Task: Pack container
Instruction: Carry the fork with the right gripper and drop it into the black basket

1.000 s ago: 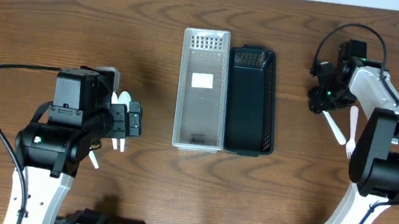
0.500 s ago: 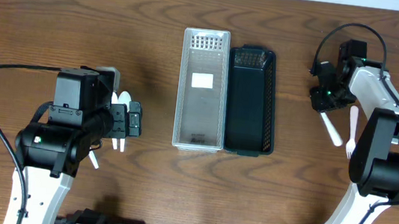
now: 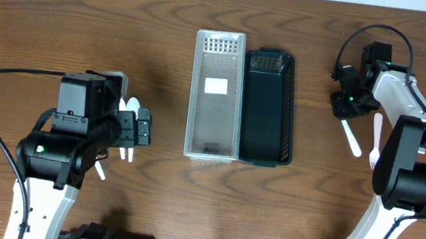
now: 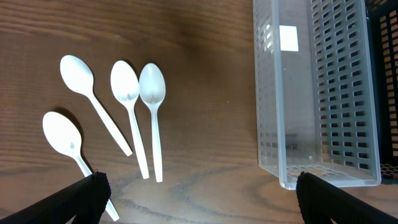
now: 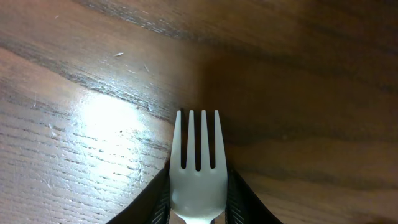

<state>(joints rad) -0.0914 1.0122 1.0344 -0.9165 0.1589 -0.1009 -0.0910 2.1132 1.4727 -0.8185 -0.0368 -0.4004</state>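
Observation:
I would lift the white fork off the table if I raised my right gripper now, because its fingers pinch the fork below its tines.
A clear slotted container (image 3: 216, 96) and a black container (image 3: 268, 106) stand side by side at mid-table. Several white plastic spoons (image 4: 129, 102) lie on the wood to the left of the clear container (image 4: 311, 93). My left gripper (image 4: 199, 208) hovers over them, open and empty; it also shows in the overhead view (image 3: 141, 127). My right gripper (image 3: 344, 102) is at the far right, shut on a white plastic fork (image 5: 198, 168), whose handle trails toward the front (image 3: 349, 137). The fork's tines point out between the fingers just above the table.
A second white fork (image 3: 374, 142) lies on the table right of the held one, beside the right arm. The black container's edge shows at the far right of the left wrist view (image 4: 387, 93). A white label is on the clear container's floor (image 3: 216, 86).
My right gripper has closed further on the fork, and the fork's handle has swung a little to the left. The left arm has not moved.

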